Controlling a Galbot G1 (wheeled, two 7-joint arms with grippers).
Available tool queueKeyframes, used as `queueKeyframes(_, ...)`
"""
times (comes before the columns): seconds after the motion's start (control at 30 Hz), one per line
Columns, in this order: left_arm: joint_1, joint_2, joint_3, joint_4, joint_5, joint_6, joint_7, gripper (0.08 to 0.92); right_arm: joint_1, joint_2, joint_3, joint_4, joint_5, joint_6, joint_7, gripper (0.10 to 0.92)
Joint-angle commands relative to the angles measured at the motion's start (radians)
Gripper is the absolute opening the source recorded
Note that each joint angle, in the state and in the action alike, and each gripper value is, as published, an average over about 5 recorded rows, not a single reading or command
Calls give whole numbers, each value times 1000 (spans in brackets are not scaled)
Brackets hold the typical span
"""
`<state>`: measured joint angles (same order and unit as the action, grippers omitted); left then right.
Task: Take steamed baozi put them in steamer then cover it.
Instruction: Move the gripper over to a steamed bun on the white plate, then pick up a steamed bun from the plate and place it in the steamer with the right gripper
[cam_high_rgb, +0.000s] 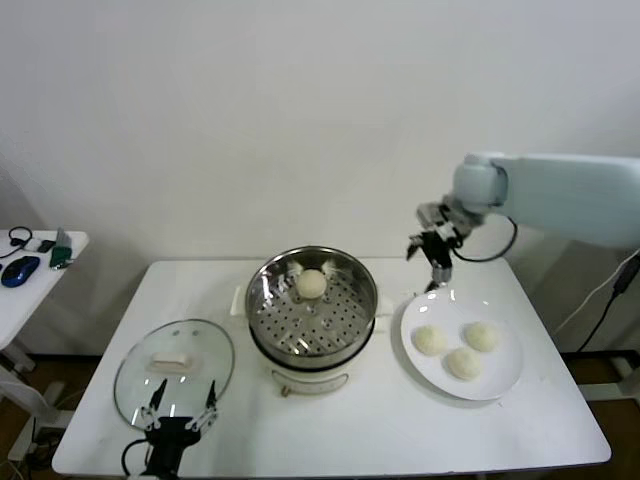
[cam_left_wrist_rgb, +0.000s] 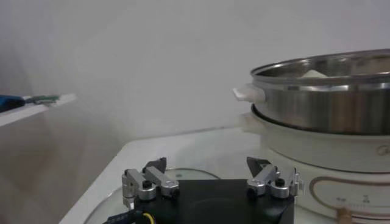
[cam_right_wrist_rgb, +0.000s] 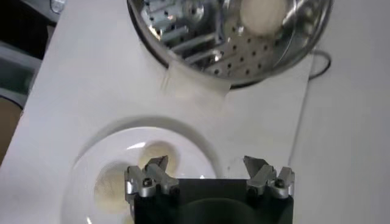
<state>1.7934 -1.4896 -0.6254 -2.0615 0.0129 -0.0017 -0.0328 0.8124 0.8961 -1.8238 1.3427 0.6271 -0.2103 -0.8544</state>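
My right gripper should next grab the baozi nearest the steamer by its rounded sides. Then it can fill the steamer's tray (cam_high_rgb: 318, 318).
The shiny steamer (cam_high_rgb: 312, 305) stands mid-table with one baozi (cam_high_rgb: 311, 284) on its perforated tray. Three baozi (cam_high_rgb: 429, 340) (cam_high_rgb: 481, 336) (cam_high_rgb: 463, 363) lie on the white plate (cam_high_rgb: 500, 385) to its right. My right gripper (cam_high_rgb: 434, 258) is open and empty, held in the air above the plate's far edge; the right wrist view shows the plate (cam_right_wrist_rgb: 201, 149), two baozi (cam_right_wrist_rgb: 159, 155) and the steamer (cam_right_wrist_rgb: 244, 55) below it. The glass cover (cam_high_rgb: 174, 370) with its cream handle (cam_high_rgb: 170, 361) lies left of the steamer. My left gripper (cam_high_rgb: 181, 413) is open, low by the cover's near edge.
A side table (cam_high_rgb: 30, 285) at the far left holds a blue mouse (cam_high_rgb: 20, 270) and small items. The steamer's white base (cam_left_wrist_rgb: 317, 164) fills the left wrist view beside the cover (cam_left_wrist_rgb: 131, 189). A black cable (cam_high_rgb: 490, 250) hangs from my right arm.
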Motion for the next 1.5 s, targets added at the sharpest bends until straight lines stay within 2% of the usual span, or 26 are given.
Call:
queueKeyframes(0.03,3,-1,-9,0,0,-1,0,823,-219,-99,79,43,-45,-169,119,823)
queueKeyframes(0.47,14,-2,-8,6,3,-6,-1,823,-415,-40,228,-105,-161,-173,129,823)
queueKeyframes(0.8,12,-2,-1,12,7,-7,-1,823,-433,-28,233,-122,-171,-174,124,821)
queueKeyframes(1.13,8,0,-1,15,8,-6,-3,823,-441,-19,253,-135,-181,-168,118,690)
queueKeyframes(1.3,9,0,-1,13,8,-5,-4,823,-370,-30,237,-103,-159,-154,96,660)
queueKeyframes(1.5,8,0,1,8,10,-3,-4,823,-30,-33,52,-24,-36,-101,24,656)
